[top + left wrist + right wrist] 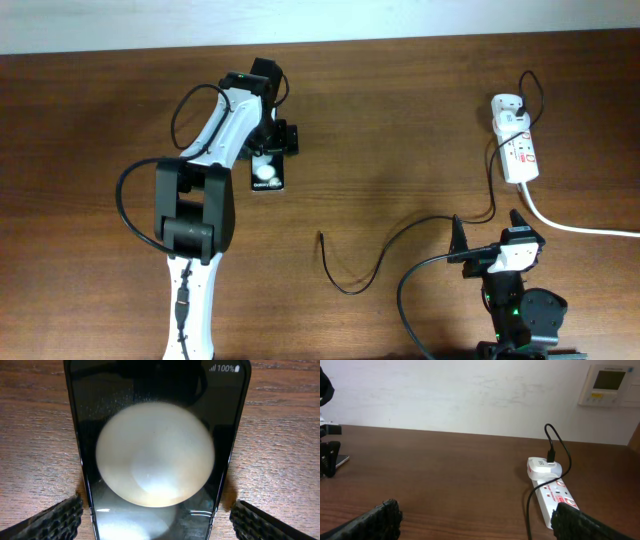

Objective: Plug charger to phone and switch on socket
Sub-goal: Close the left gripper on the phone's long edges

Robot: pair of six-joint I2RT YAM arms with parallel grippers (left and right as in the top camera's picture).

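The fingers of my left gripper are down at the table on both sides of the phone [268,176] [154,512], so my left gripper should close. Closing now would hold it.
The phone [268,176] lies flat on the table, a black slab with round white reflections [157,435] on its glossy screen. My left gripper [268,153] is open and straddles its far end, with one finger [50,520] on each side and a small gap to each edge. The charger, a thin black cable [400,242], runs from a white adapter [508,107] down across the table to a loose tip [320,236]. The socket [520,150] is a white strip with red markings [555,497]. My right gripper [490,232] is open and holds nothing, raised near the front edge, short of the socket.
A thick white cord [580,226] leaves the socket toward the right edge. The charger cable loops [345,288] between the two arms. The left arm's body [195,205] and its black cable lie over the left table. A wall panel [609,385] hangs behind.
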